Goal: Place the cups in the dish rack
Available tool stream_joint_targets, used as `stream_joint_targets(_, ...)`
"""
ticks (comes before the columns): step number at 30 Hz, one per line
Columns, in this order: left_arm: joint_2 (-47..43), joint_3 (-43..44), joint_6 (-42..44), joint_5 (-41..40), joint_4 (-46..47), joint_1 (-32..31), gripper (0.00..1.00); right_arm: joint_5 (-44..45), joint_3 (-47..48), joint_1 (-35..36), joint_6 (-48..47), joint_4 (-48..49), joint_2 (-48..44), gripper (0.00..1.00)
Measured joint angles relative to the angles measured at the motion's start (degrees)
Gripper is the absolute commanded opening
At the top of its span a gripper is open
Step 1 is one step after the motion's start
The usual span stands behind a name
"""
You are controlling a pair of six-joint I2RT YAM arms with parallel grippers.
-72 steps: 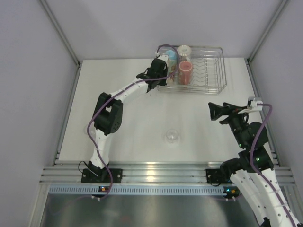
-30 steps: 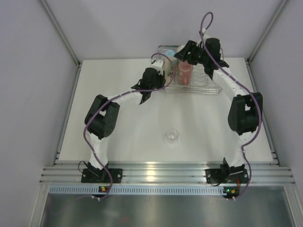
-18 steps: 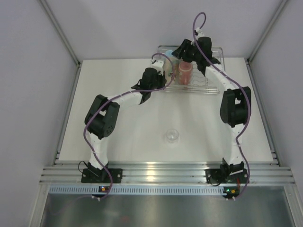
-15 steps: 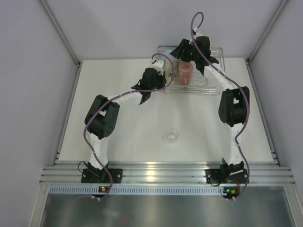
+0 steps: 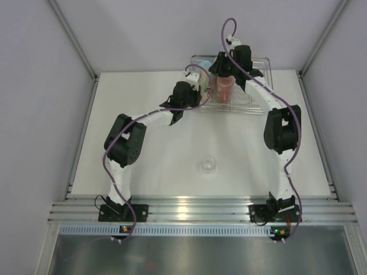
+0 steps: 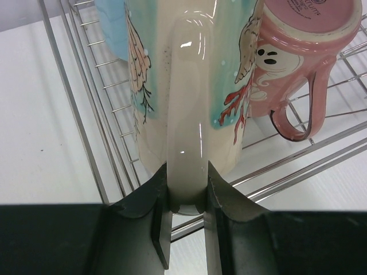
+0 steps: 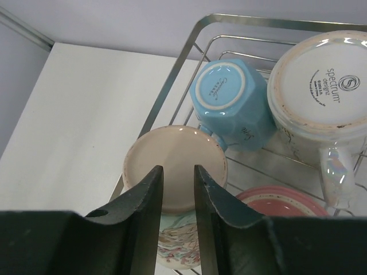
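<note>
The cream floral mug (image 6: 152,137) is upside down inside the rack's wires, next to the pink mug, and would stay standing. My left gripper should open now.
The dish rack (image 5: 261,67) stands at the table's far edge. An upside-down cream floral mug (image 6: 152,137) stands in its near left corner. My left gripper (image 6: 187,177) is shut on that mug's handle (image 6: 189,86). My right gripper (image 7: 177,170) hovers just above the same mug's base (image 7: 175,146), jaws a narrow gap apart with nothing between them. Inverted in the rack beside it are a light blue cup (image 7: 229,97), a pink mug (image 6: 292,51) and a white mug (image 7: 321,86). A small clear glass (image 5: 208,164) sits on the table.
The rack's wire rim (image 7: 275,22) and side wires (image 6: 74,114) run close round both grippers. In the top view both arms arch over the table toward the rack: my left gripper (image 5: 195,91) at its left edge, my right gripper (image 5: 219,66) over it.
The right arm has swung from the right side of the table to above the rack and edged left over the cream mug, its jaws narrowing. The left gripper keeps its hold.
</note>
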Motion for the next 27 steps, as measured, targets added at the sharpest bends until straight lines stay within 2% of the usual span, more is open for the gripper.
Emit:
stream_joint_targets(3,0.7,0.8,0.3,0.4,0.0,0.1,0.13,0.3,0.0,0.0,-1.4,0.0,0.0,0.27)
stream_joint_targets(9,1.4,1.4,0.3,1.6,0.2,0.4,0.22,0.5,0.0,0.0,-2.4,0.1,0.0,0.26)
stream_joint_targets(13,1.4,1.4,0.3,2.1,0.2,0.5,0.34,0.3,0.0,0.0,-2.5,0.1,0.0,0.26)
stream_joint_targets(19,1.4,2.1,0.3,3.8,3.2,0.5,0.45,-1.6,-1.4,1.3,-2.7,-1.2,0.0,0.25)
stream_joint_targets(27,1.4,2.6,0.3,5.3,4.7,0.5,0.46,-2.2,-1.9,2.8,-2.9,-0.5,-0.2,0.23)
